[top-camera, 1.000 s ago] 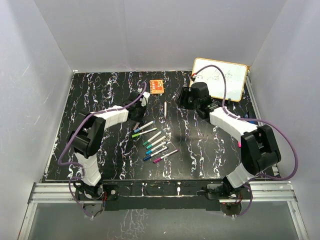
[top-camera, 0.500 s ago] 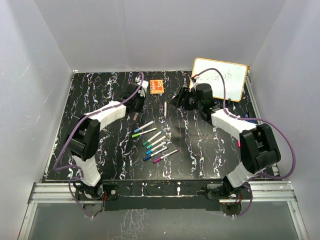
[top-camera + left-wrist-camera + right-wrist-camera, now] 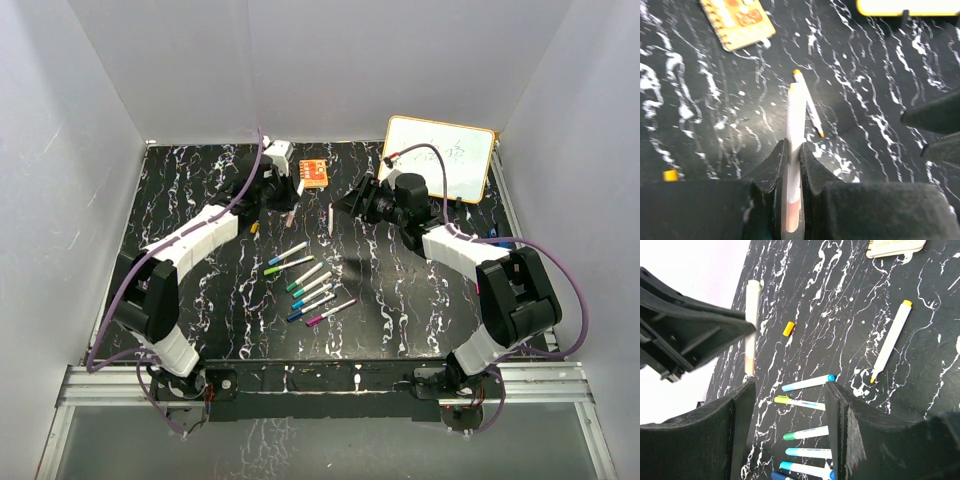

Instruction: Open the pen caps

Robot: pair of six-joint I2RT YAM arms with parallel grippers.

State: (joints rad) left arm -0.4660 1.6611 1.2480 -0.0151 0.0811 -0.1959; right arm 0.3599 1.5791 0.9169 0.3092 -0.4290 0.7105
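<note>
I need to grab the white pen next with my right gripper, by the end [image 3: 300,187] opposite its peach cap. Then my left gripper can take the cap off the white pen.
My left gripper [image 3: 280,198] is shut on a white pen [image 3: 795,117] whose peach cap end sits back between the fingers; it holds the pen above the table. It also shows in the right wrist view [image 3: 685,335] with that pen [image 3: 751,315]. My right gripper [image 3: 346,203] is open and empty, facing the left one [image 3: 790,425]. An uncapped pen with a yellow tip [image 3: 329,218] lies between them [image 3: 809,105] [image 3: 890,342]. A loose yellow cap [image 3: 254,227] lies on the table [image 3: 788,328] [image 3: 670,175]. Several capped pens [image 3: 306,286] lie in a row nearer the bases [image 3: 807,433].
An orange spiral notebook [image 3: 313,173] lies at the back centre [image 3: 737,20]. A white whiteboard [image 3: 440,158] leans at the back right. The black marbled table [image 3: 420,290] is walled in white on three sides.
My left gripper has moved toward the back of the table, lifting the pen. My right gripper has shifted left toward it. The yellow cap now shows on the table.
</note>
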